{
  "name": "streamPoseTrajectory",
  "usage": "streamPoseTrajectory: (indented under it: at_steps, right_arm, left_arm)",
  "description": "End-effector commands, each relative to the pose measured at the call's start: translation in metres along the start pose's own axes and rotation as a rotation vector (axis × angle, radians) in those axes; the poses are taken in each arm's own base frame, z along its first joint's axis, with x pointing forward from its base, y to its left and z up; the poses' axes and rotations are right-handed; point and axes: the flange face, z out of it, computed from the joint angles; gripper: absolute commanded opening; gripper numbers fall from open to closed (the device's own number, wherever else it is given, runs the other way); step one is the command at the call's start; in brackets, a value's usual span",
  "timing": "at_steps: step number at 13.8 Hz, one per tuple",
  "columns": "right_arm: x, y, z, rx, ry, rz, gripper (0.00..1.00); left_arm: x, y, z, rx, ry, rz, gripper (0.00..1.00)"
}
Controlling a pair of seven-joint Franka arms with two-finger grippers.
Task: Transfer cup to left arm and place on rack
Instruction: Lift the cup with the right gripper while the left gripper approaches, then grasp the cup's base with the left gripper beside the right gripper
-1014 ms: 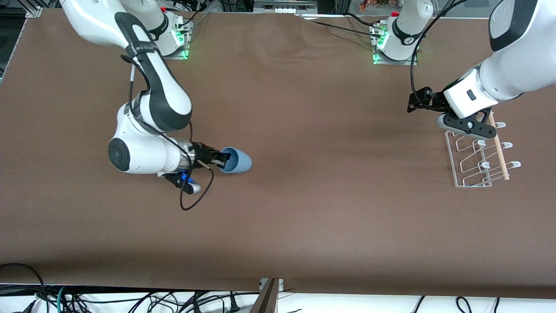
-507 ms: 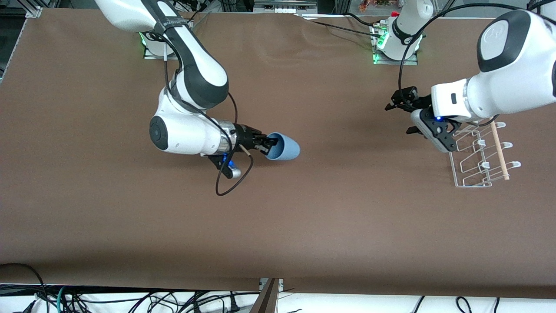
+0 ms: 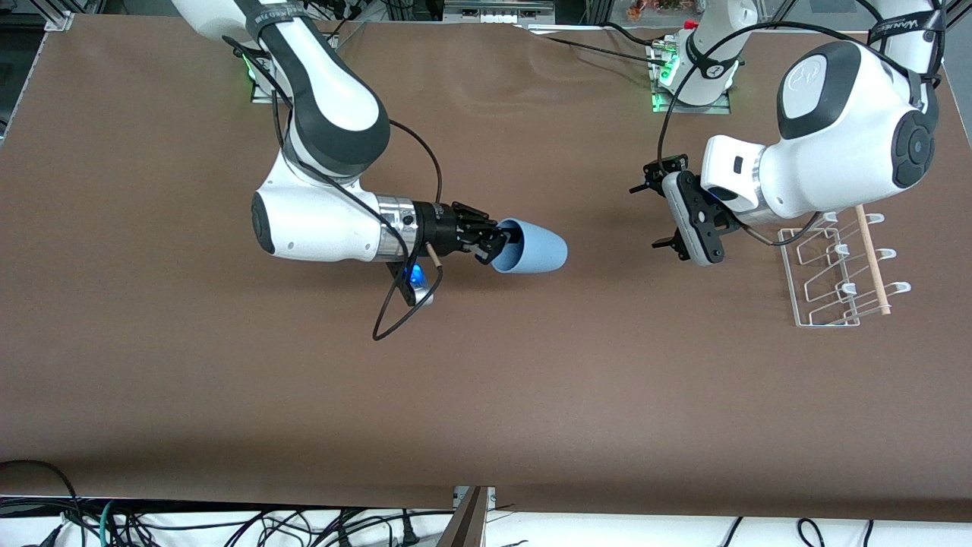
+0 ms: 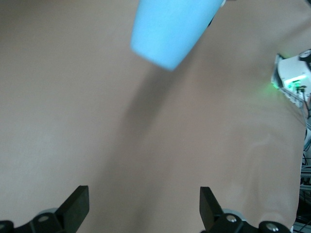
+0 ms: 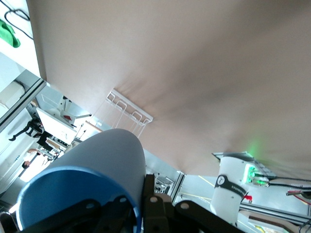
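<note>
The cup's rim is already covered by my right gripper, so my left gripper will next grab the cup by its closed base end, which sticks out free.
The light-blue cup is held on its side above the middle of the table, its closed base pointing toward the left arm. My right gripper is shut on its rim, one finger inside and one outside; the right wrist view shows the cup in that gripper. My left gripper is open and empty, level with the cup and a gap away from it, between the cup and the rack. In the left wrist view the cup lies ahead of the spread fingers.
The white wire rack with its wooden dowel stands at the left arm's end of the table and also shows in the right wrist view. A black cable loop hangs under the right wrist. Arm bases stand along the table's edge.
My right arm has carried the cup toward the left arm's end of the table. My left gripper has come off the rack toward the cup and turned to face it.
</note>
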Motion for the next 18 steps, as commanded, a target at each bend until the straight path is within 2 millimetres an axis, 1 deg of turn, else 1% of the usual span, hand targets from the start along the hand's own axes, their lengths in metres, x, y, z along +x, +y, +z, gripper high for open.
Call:
streamPoseTrajectory:
  at_steps: [1,2,3,4,6,7,10,11,12,14,15,16,17,18]
  right_arm:
    - [-0.012,-0.004,0.027,0.020,-0.012,0.015,0.00]
    - [-0.012,-0.002,0.041,0.022,-0.004,0.012,0.00]
    - [-0.010,-0.001,0.049,0.028,0.005,0.013,0.00]
    - [-0.016,-0.002,0.057,0.034,0.008,0.005,0.00]
    - [-0.021,-0.002,0.071,0.038,0.008,0.001,0.00]
    - [-0.028,-0.003,0.077,0.047,0.007,-0.004,0.00]
    - [-0.032,-0.004,0.080,0.062,0.014,-0.002,0.00]
    - [-0.033,-0.004,0.081,0.061,0.013,-0.002,0.00]
    - [-0.034,-0.006,0.079,0.066,0.012,-0.006,0.00]
    - [-0.035,-0.009,0.077,0.075,0.013,0.007,0.00]
    - [-0.036,-0.013,0.075,0.083,0.009,0.007,0.00]
    - [-0.034,-0.015,0.077,0.087,0.008,0.016,0.00]
    - [-0.033,-0.017,0.076,0.090,0.008,0.015,0.00]
    - [-0.030,-0.015,0.078,0.087,0.009,0.018,0.00]
  left_arm:
    - [0.006,-0.006,-0.003,-0.005,0.087,0.127,1.00]
    - [0.008,-0.010,0.001,-0.010,0.116,0.141,1.00]
    - [0.010,-0.015,0.004,-0.004,0.144,0.163,1.00]
    - [0.015,-0.016,0.004,0.015,0.168,0.193,1.00]
    - [0.026,-0.016,0.017,0.034,0.203,0.249,1.00]
    - [0.030,-0.015,0.027,0.030,0.204,0.273,1.00]
    - [0.034,-0.013,0.041,0.031,0.198,0.309,1.00]
    - [0.031,-0.015,0.051,0.017,0.188,0.332,1.00]
    - [0.034,-0.009,0.059,0.003,0.188,0.359,1.00]
    - [0.033,-0.008,0.065,-0.008,0.184,0.357,1.00]
    - [0.037,-0.002,0.069,-0.016,0.183,0.368,1.00]
    - [0.038,0.000,0.070,-0.019,0.183,0.373,0.97]
    - [0.040,0.000,0.068,-0.015,0.186,0.385,0.66]
    - [0.040,0.001,0.066,-0.013,0.187,0.394,0.30]
